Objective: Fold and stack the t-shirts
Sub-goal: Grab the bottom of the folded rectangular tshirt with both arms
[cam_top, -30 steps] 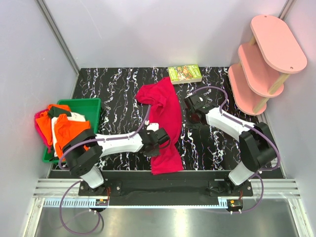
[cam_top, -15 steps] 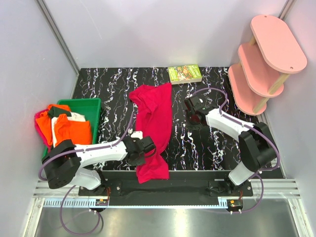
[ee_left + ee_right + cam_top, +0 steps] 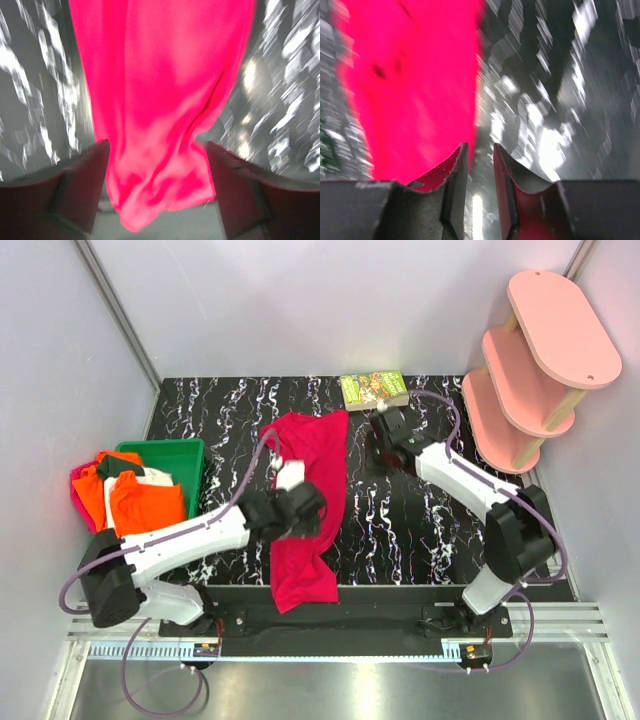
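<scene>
The crimson-red t-shirt needs to be straightened for folding, so next I should grab it with my right gripper by its side edge near the t-shirt's far end (image 3: 345,442).
A crimson-red t-shirt (image 3: 308,502) lies as a long crumpled strip down the middle of the table, from the back to the near edge. My left gripper (image 3: 298,510) hovers over its middle, open. In the left wrist view the red t-shirt (image 3: 160,90) lies below and between the wide-spread fingers (image 3: 85,175), free of them. My right gripper (image 3: 381,435) is just right of the shirt's far end. Its jaws (image 3: 480,147) stand a little apart with only bare table between them, the shirt's edge (image 3: 410,90) to their left. Orange (image 3: 145,502), white and pink t-shirts are heaped at the left.
A green tray (image 3: 170,450) holds the heap of shirts at the table's left edge. A small green book (image 3: 375,388) lies at the back, close to my right gripper. A pink tiered shelf (image 3: 540,360) stands at the back right.
My left gripper has opened, let go of the red shirt and moved away from the near edge. The right gripper has moved toward the back and parted its jaws slightly.
</scene>
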### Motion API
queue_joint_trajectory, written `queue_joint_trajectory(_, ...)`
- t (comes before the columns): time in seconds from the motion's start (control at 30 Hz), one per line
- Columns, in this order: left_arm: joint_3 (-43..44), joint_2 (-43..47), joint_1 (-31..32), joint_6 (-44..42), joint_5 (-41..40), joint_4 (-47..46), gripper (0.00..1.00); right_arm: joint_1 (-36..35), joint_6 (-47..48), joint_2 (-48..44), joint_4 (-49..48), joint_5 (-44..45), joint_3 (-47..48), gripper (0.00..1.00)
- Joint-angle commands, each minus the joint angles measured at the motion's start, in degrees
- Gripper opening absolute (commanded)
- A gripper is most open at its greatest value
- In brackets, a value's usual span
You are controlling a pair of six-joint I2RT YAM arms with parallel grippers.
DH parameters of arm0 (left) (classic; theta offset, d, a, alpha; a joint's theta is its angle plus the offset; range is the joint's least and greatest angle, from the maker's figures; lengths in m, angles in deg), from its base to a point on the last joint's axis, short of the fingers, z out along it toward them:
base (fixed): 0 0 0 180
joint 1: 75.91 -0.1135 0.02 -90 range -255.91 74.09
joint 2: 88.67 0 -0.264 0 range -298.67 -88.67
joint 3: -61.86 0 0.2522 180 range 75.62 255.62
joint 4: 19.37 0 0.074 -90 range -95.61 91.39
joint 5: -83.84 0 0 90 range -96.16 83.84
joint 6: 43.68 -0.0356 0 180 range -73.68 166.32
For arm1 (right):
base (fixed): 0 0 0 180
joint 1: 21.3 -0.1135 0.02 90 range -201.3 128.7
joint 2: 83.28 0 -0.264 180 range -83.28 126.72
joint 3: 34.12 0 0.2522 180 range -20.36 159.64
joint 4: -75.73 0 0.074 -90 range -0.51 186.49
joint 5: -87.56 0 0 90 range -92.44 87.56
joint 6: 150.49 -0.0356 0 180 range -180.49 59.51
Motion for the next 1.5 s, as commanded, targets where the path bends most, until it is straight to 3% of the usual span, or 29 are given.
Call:
queue_joint_trajectory(0.0,8.5,-5.9,-8.4,-13.9,-5.0,-7.9,0.68,-0.5,2.3,7.1,-3.2,-2.2,12.6,0.29)
queue_joint_trajectory(0.03,11.4,-9.7,-12.4,-15.5,-3.8,-8.8,0.62,-0.5,3.1,8.8,-2.9,-2.1,16.6,0.25)
queue_joint_trajectory(0.07,12.6,-11.6,-14.2,-18.3,-2.4,-10.4,0.44,-0.5,3.3,12.1,-2.7,-3.1,18.6,0.19)
queue_joint_trajectory(0.13,16.3,-16.7,-19.5,-21.0,-1.2,-11.8,0.3,-0.5,4.6,17.2,-1.9,-4.2,24.4,0.07)
queue_joint_trajectory(0.17,17.5,-18.3,-21.4,-21.5,1.2,-13.3,0.17,-0.4,4.9,18.9,-1.5,-4.2,26.2,0.0)
queue_joint_trajectory(0.23,20.3,-22.3,-26.1,-22.4,3.9,-14.9,0.02,-0.4,6.1,22.2,-0.7,-3.8,31.2,0.0)
queue_joint_trajectory(0.27,21.0,-23.5,-27.3,-23.5,6.1,-17.3,0.0,-0.5,6.4,25.2,-0.3,-3.5,32.7,0.0)
queue_joint_trajectory(0.47,30.5,-35.8,-34.1,-26.3,14.6,-18.8,0.0,0.1,7.0,36.5,3.4,-3.8,43.6,0.0)
queue_joint_trajectory(0.87,49.1,-55.7,-39.0,-27.5,23.9,-13.3,0.0,3.4,3.9,46.0,6.3,-7.2,50.8,0.0)
queue_joint_trajectory(1.17,60.8,-63.5,-41.9,-26.8,28.4,-6.7,0.01,8.6,1.5,50.3,8.9,-11.9,54.9,0.03)
queue_joint_trajectory(1.47,71.6,-69.2,-42.7,-26.5,32.6,-3.3,0.05,13.6,0.4,56.1,13.1,-16.1,66.1,0.04)
